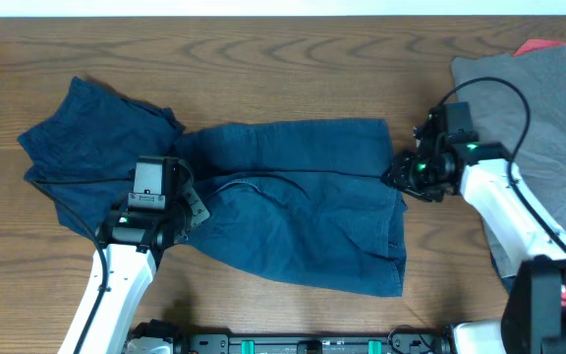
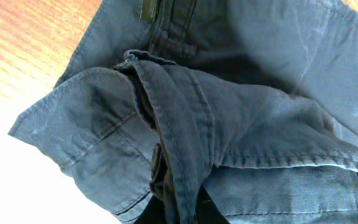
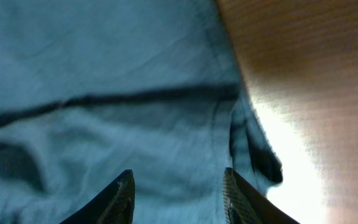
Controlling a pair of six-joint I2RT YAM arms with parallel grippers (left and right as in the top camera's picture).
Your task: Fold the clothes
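I will grab the shorts' fold at the hem with my right gripper, opposite my left gripper's hold, to lift and fold them.
The dark navy shorts (image 1: 293,206) lie spread across the middle of the table, with one leg bunched at the far left (image 1: 86,138). My left gripper (image 1: 191,205) sits on the shorts near their middle. In the left wrist view it is shut on a raised fold of the shorts (image 2: 179,155), and the jaws (image 2: 180,214) are mostly hidden by cloth. My right gripper (image 1: 397,177) is at the shorts' right edge. In the right wrist view its fingers (image 3: 178,180) are open just over the hem of the shorts (image 3: 135,93), holding nothing.
A grey garment (image 1: 543,128) lies at the right side of the table under the right arm, with a red garment (image 1: 548,46) at its far edge. Bare wood (image 1: 263,69) runs along the back.
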